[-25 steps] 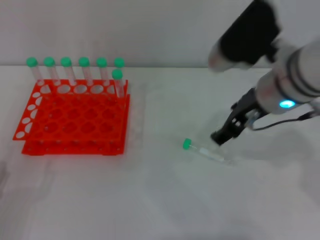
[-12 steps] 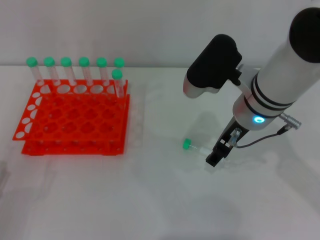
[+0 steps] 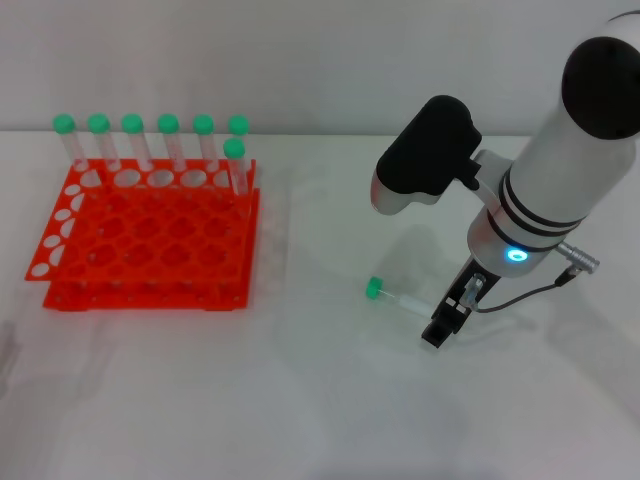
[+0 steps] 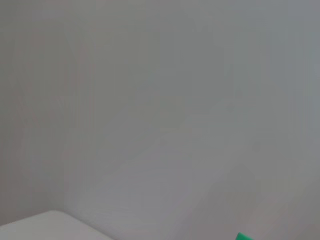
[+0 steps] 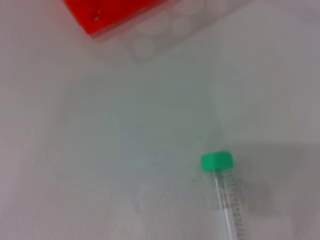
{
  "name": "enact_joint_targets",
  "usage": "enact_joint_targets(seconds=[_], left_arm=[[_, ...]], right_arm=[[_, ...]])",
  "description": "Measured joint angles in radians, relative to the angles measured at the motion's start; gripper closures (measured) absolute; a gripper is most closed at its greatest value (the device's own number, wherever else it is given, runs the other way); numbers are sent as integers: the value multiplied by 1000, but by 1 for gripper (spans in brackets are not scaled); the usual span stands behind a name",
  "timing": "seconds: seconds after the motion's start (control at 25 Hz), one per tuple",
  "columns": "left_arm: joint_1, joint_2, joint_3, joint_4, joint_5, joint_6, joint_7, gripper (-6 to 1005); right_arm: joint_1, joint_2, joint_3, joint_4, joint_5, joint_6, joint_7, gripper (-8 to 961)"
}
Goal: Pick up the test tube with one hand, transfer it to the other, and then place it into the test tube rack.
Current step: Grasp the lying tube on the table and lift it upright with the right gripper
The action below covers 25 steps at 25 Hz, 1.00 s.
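The fingertips reach down beside the test tube's lower end (image 3: 421,308) (image 5: 231,227) and would catch the tube, so it is time for my right gripper to close now.
The test tube (image 3: 398,297) lies flat on the white table, its green cap (image 3: 373,288) pointing toward the rack and its tip toward my right arm. My right gripper (image 3: 438,328), black on the white blue-lit arm, is low over the table at the tube's tip end. Whether it touches the tube I cannot tell. The right wrist view shows the test tube (image 5: 224,192) with its green cap (image 5: 217,161) close below the camera. The orange-red test tube rack (image 3: 150,240) stands at the left. My left gripper is out of view.
Several green-capped tubes (image 3: 168,140) stand upright in the rack's back row, one more (image 3: 236,165) at its right end. A corner of the rack (image 5: 115,12) shows in the right wrist view. Bare white table lies between rack and lying tube.
My right arm has swung in over the table, and its gripper has dropped from beside the tube to the table at the tube's tip end. The tube has stayed put.
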Motion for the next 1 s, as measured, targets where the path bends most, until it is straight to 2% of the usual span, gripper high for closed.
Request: enact_joint_targets(seconds=[0.04,0.24,0.48,0.56,1.0], left_arm=[[0,0,0,0,0,0,0,127],[0,0,0,0,3,0,0,128],[0,1,0,0,3,0,0,128],[0,1,0,0,3,0,0,128],[1,3,0,0,3,0,0,128]], right_arm=[[1,0,0,2,1,-2,-1,120],[4,0,-1,12,1,-6,-2,252],[31,0,-24,63,21,-29,-2,458],[36,0,-28,70,27,-34,-2,640],[62,0,-49,125,50,-56,0,655]])
